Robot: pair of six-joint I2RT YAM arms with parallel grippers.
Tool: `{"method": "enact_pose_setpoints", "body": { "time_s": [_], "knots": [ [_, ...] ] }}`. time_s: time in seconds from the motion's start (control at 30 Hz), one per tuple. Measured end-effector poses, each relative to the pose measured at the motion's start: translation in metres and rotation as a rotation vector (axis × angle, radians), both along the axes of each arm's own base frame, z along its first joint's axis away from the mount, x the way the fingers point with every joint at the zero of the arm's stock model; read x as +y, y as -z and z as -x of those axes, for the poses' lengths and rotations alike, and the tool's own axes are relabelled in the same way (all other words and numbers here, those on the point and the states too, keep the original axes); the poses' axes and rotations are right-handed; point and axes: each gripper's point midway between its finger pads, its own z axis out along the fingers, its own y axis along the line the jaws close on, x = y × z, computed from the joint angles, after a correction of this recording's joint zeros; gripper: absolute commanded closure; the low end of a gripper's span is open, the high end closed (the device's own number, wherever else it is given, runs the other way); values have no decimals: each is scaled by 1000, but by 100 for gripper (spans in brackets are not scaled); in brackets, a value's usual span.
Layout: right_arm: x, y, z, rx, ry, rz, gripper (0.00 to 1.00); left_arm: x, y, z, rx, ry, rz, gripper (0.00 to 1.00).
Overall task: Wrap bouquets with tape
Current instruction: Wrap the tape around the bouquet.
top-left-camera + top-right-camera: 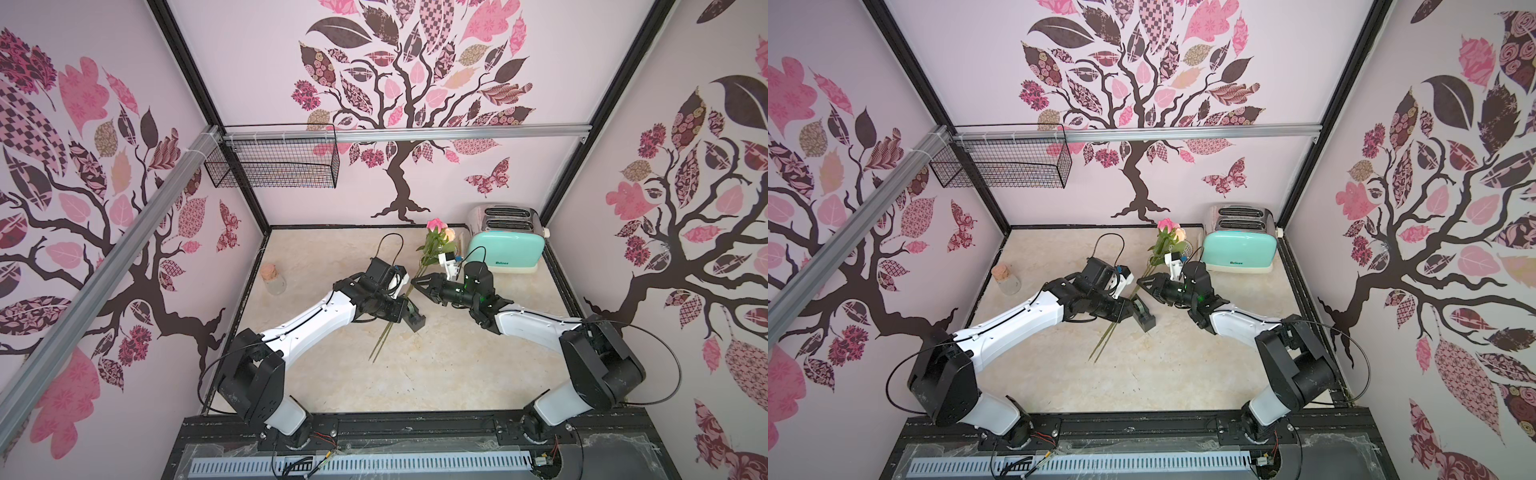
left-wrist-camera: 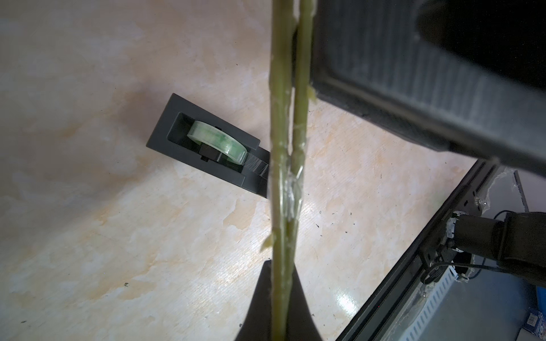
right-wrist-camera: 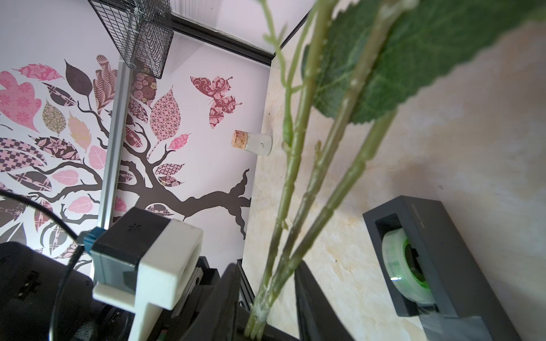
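The gathered stems will be grabbed next by my right gripper, between the tape (image 2: 291, 189) and the leaves. Then my left gripper can let go of the wrapped bouquets.
The bouquets (image 1: 435, 232) are pink and peach roses held slanting above the table, with the stems' ends (image 1: 380, 349) low toward the front. My left gripper (image 1: 400, 306) is shut on the stems (image 2: 280, 283), which are pinched between its black fingers. Crinkled clear tape (image 2: 291, 189) rings the stems just past that grip. My right gripper (image 3: 267, 273) stands open around the stems (image 3: 295, 183) higher up, with a gap beside one finger. The tape roll sits in its black dispenser (image 1: 417, 321) (image 2: 177, 138) (image 3: 437, 236) on the table under the stems.
A mint toaster (image 1: 505, 251) stands at the back right. A corked glass jar (image 1: 273, 279) stands at the left. A wire basket (image 1: 274, 164) hangs on the back rail. A black frame edge (image 2: 413, 265) borders the table.
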Motion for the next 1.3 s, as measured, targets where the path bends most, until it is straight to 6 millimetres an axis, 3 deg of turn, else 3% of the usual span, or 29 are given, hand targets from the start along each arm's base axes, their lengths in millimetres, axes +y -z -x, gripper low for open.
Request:
{"method": "enact_pose_setpoints", "body": {
  "time_s": [0.37, 0.47, 0.57, 0.67, 0.83, 0.87, 1.0, 1.17, 1.3],
  "knots": [
    [6, -2, 2, 35, -10, 3, 73, -6, -2, -3, -31, 7, -27, 100],
    [7, -2, 2, 47, -9, 6, 85, -6, -1, -4, -48, 10, -46, 100],
    [7, 0, 0, 75, -3, 19, 89, -6, -1, -6, -63, 6, -59, 100],
    [7, -2, -2, 86, 2, 25, 100, -6, -1, -8, -75, 3, -70, 100],
    [6, 0, -3, 100, 11, 30, 100, -5, -1, -9, -83, -1, -81, 100],
    [6, 0, -3, 99, 11, 30, 100, -4, -1, -10, -83, -3, -83, 93],
    [5, 4, -3, 90, 12, 54, 100, -5, -3, -12, -92, -17, -76, 44],
    [-4, 9, -8, 83, 11, 141, 99, 4, -29, -21, -109, -79, 15, 31],
    [-14, 4, -22, 36, 2, 279, 97, 37, -56, -37, -120, -198, 138, 22]
  ]
}}
